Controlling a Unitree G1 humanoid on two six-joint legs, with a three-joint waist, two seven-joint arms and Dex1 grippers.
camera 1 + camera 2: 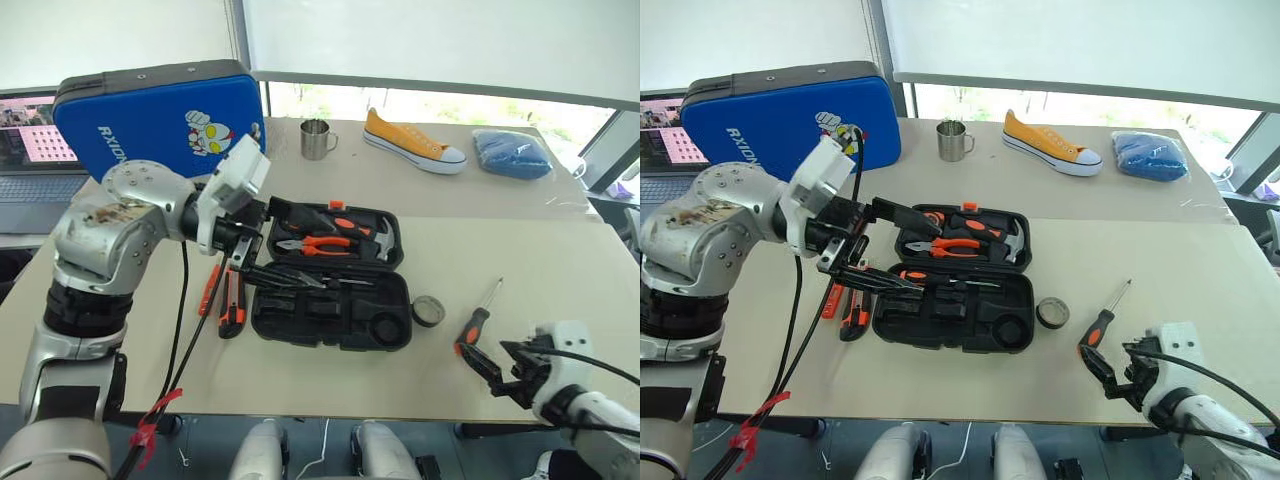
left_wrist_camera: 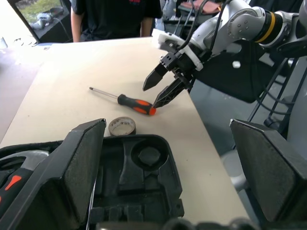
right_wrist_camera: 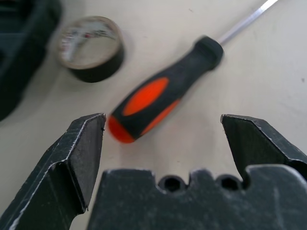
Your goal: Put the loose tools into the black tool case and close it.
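My right gripper needs to move about 3 cm across toward the middle of the screwdriver's handle and about 1 cm down before it closes on it, because the fingertips stop short of the screwdriver's handle (image 1: 472, 328).
The black tool case (image 1: 330, 325) lies open mid-table. Pliers (image 1: 318, 243) and a hammer (image 1: 383, 240) sit in its far half. A screwdriver (image 1: 960, 283) lies across the near half. My left gripper (image 1: 300, 250) hovers open and empty over the case's left side. Left of the case, a utility knife (image 1: 232, 305) and a slim orange tool (image 1: 210, 288) rest on the table. A tape roll (image 1: 428, 311) sits just right of the case. Further right lies another screwdriver (image 1: 475, 322). My right gripper (image 1: 487, 352) is open at its handle end, not touching it.
A big blue printed case (image 1: 150, 110) stands at the back left beside a laptop (image 1: 30, 160). A metal mug (image 1: 316, 138), a yellow shoe (image 1: 412, 142) and a blue cloth (image 1: 512, 153) line the far side. A person (image 2: 115, 17) stands by the table.
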